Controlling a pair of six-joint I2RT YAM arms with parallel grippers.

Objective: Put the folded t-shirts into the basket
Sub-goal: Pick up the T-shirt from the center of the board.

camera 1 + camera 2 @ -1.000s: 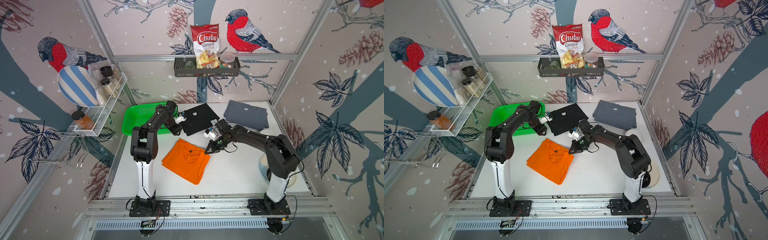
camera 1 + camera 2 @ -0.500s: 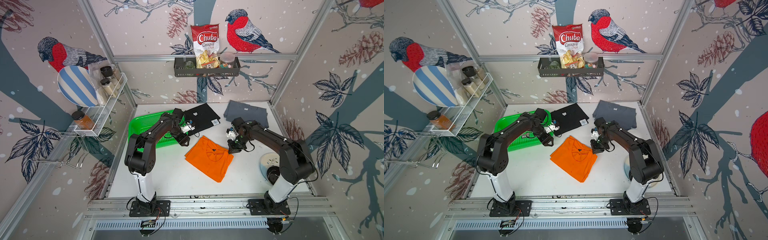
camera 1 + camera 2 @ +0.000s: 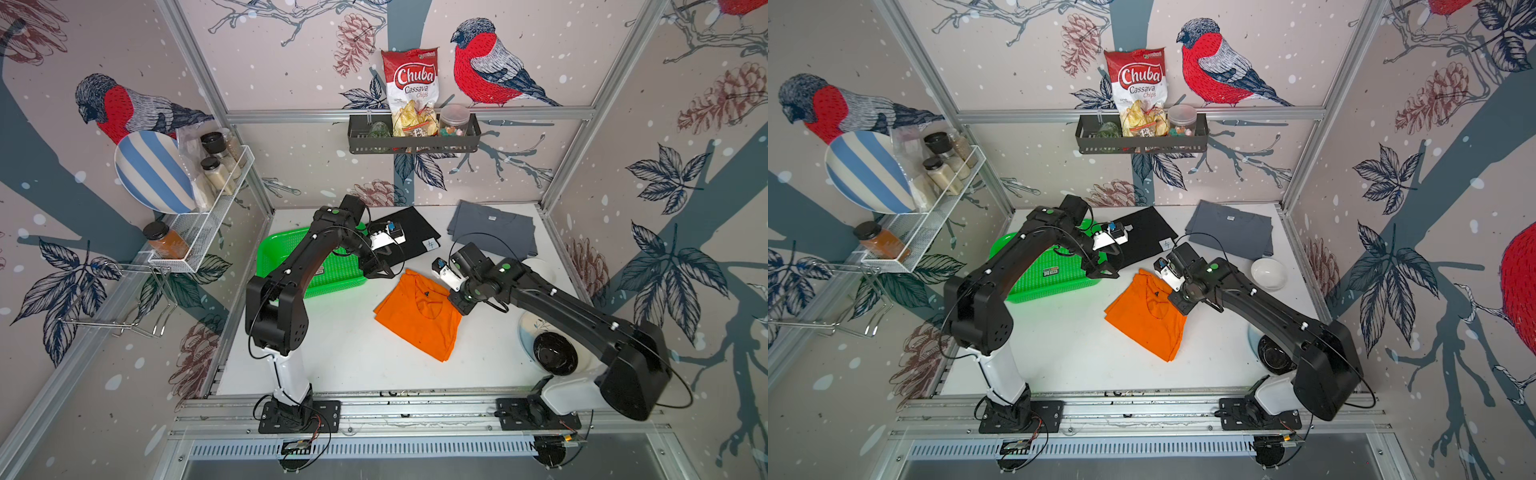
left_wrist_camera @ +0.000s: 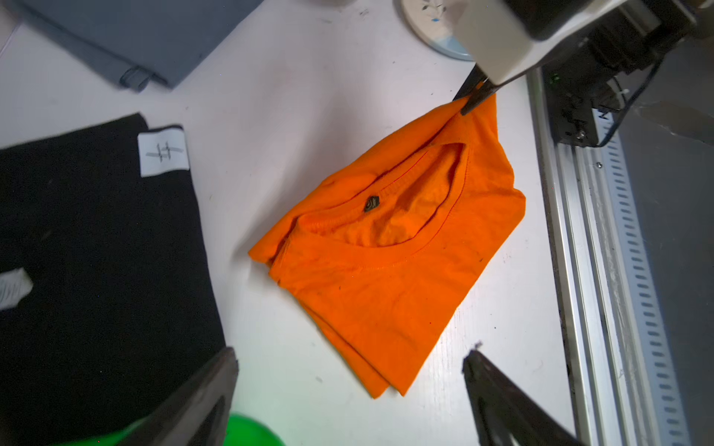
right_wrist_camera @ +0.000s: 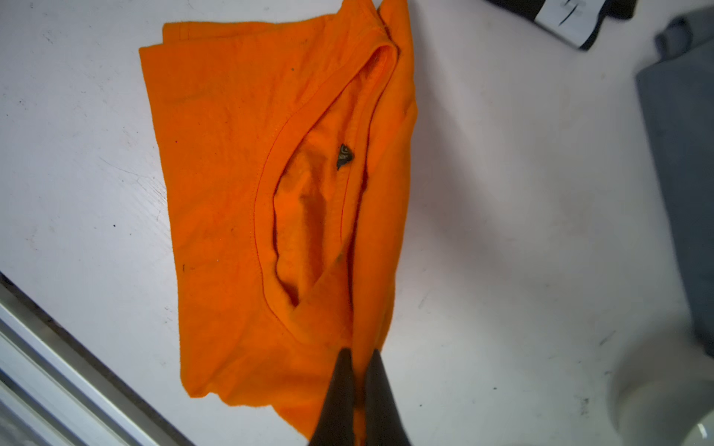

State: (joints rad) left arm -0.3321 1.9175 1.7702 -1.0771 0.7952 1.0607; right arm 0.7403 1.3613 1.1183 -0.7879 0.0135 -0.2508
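The orange t-shirt's neckline-side corner (image 3: 409, 273) (image 4: 273, 256) is opposite my right gripper, and my left gripper needs to grab it next. Then I can carry the t-shirt folded into the basket.
The orange t-shirt (image 3: 419, 320) (image 3: 1146, 320) lies folded at mid-table. My right gripper (image 5: 359, 353) (image 3: 461, 305) is shut on its right edge, cloth pinched between the fingers. The black t-shirt (image 3: 411, 232) (image 4: 96, 270) and the grey t-shirt (image 3: 494, 232) (image 3: 1229, 228) lie flat at the back. The green basket (image 3: 274, 253) (image 3: 1059, 278) sits left of the orange shirt, partly under my left arm. My left gripper (image 4: 349, 353) (image 3: 380, 272) hangs open by the basket's right rim, with nothing between its fingers.
A white bowl (image 3: 1268, 272) stands right of the right gripper. A black bowl (image 3: 555, 353) on a plate sits near the right arm's base. A black shelf (image 3: 413, 139) hangs on the back wall, a white mesh rack (image 3: 208, 216) on the left wall.
My right gripper has dragged the orange t-shirt to the right. The basket has shifted forward and right along with the left gripper. The left jaws have spread wider.
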